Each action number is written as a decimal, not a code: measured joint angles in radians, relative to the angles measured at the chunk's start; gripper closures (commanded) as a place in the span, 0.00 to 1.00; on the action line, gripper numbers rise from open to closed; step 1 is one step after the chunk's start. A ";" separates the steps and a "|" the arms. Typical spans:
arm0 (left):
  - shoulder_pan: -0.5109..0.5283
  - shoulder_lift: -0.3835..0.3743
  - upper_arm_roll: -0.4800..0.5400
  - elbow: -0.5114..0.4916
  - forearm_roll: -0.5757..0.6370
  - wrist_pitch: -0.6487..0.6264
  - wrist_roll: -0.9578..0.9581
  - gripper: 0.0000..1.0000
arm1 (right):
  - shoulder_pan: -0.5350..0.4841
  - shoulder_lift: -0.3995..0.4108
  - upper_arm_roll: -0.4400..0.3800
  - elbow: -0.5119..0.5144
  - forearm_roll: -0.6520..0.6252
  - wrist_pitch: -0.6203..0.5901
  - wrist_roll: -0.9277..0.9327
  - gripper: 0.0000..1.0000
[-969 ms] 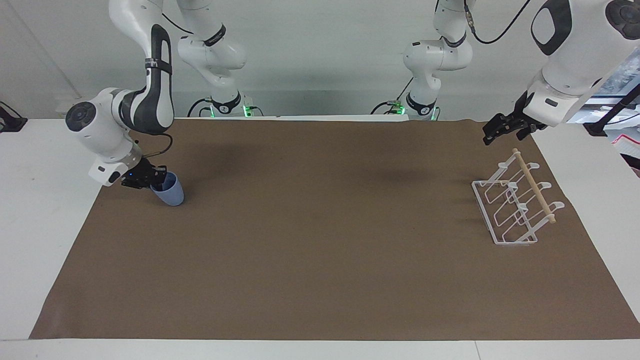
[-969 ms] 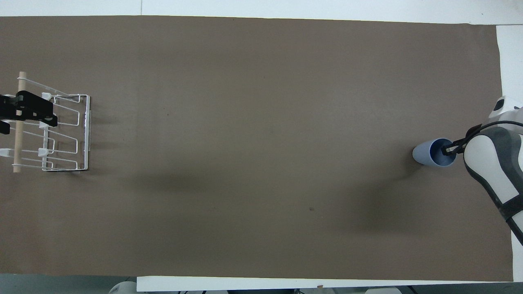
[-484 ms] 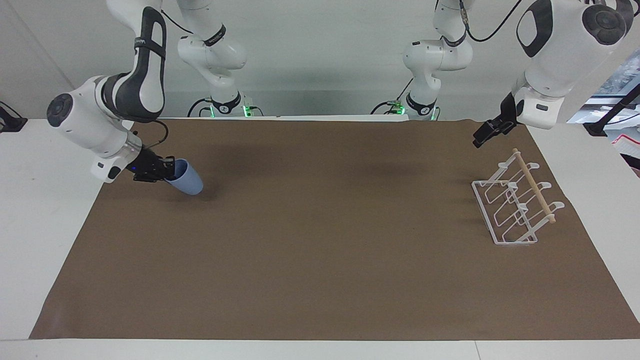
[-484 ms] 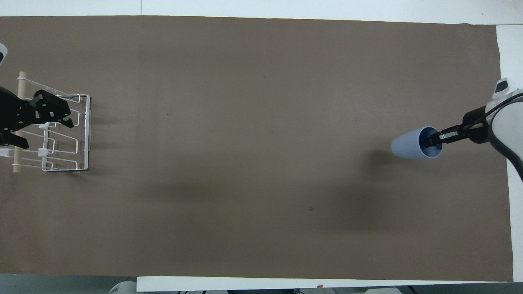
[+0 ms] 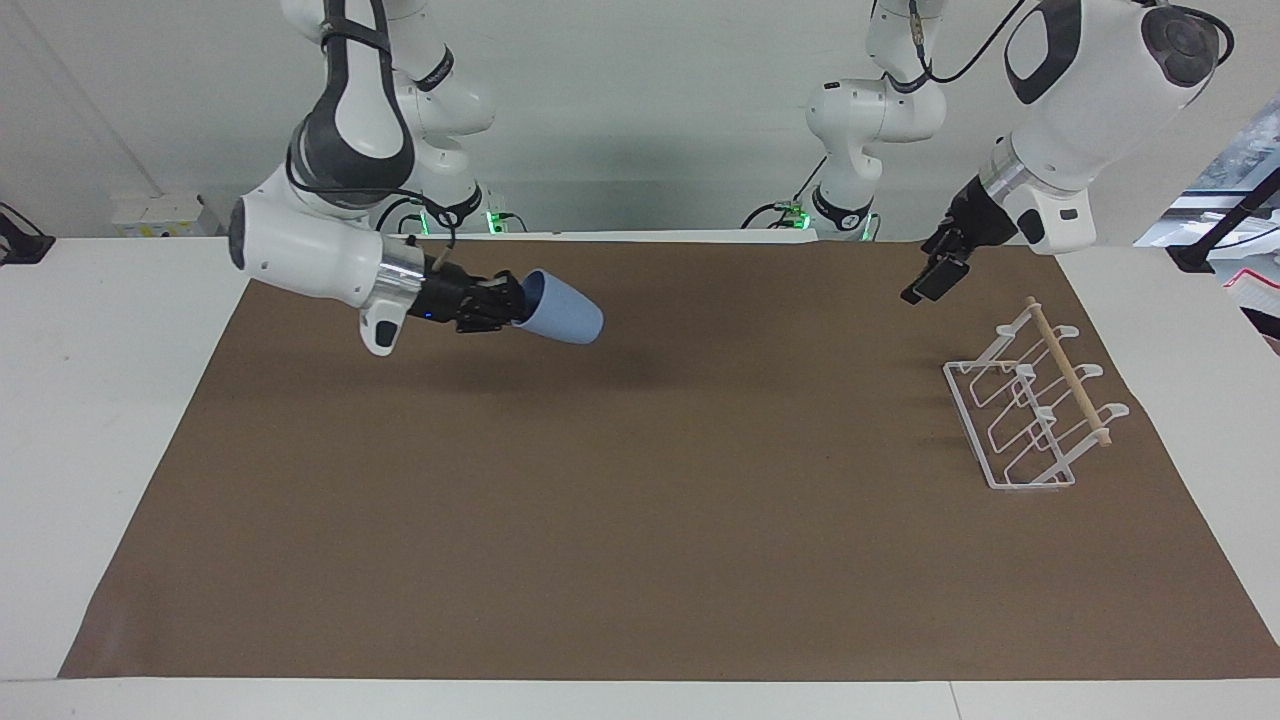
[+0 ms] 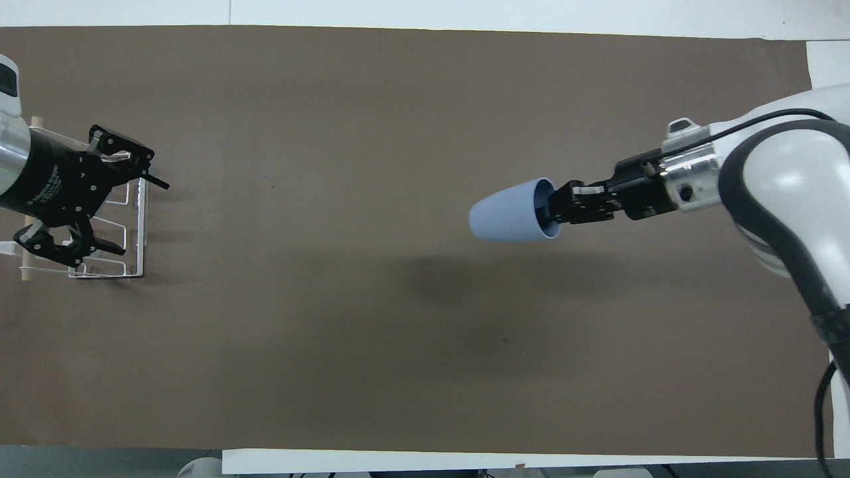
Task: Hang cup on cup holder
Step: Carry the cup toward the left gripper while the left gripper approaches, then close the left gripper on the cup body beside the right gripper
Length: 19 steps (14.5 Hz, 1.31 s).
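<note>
My left gripper should next grab the cup by its base end (image 6: 483,220), as my right gripper covers the cup's rim, one finger inside the cup's opening.
The light-blue cup (image 5: 562,309) hangs in the air over the brown mat, lying on its side with its base toward the left arm's end of the table. My right gripper (image 5: 510,300) is shut on the cup's rim, with a finger inside its mouth; both also show in the overhead view, the cup (image 6: 506,212) and the right gripper (image 6: 554,206). The white wire cup holder (image 5: 1068,372) with its wooden dowel stands on the mat at the left arm's end. My left gripper (image 5: 925,283) is open and empty, raised above the holder (image 6: 141,229), covering part of it in the overhead view (image 6: 136,216).
The brown mat (image 5: 640,520) covers most of the white table (image 5: 90,420). Nothing else lies on the mat between the cup and the holder.
My right gripper has lifted the cup off the mat, turned it onto its side and carried it toward the table's middle. My left gripper has turned and shifted a little inward over the holder.
</note>
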 measured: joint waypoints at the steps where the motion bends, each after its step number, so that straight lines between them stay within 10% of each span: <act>1: -0.014 0.000 -0.010 -0.002 -0.009 0.023 -0.094 0.00 | 0.057 0.001 0.001 -0.002 0.033 0.049 0.052 1.00; 7: -0.065 -0.007 -0.051 -0.020 -0.162 0.095 -0.467 0.00 | 0.284 0.006 0.001 -0.020 0.165 0.224 0.243 1.00; 19: -0.068 -0.141 -0.075 -0.311 -0.366 0.267 -0.467 0.00 | 0.378 0.006 -0.003 -0.022 0.274 0.305 0.304 1.00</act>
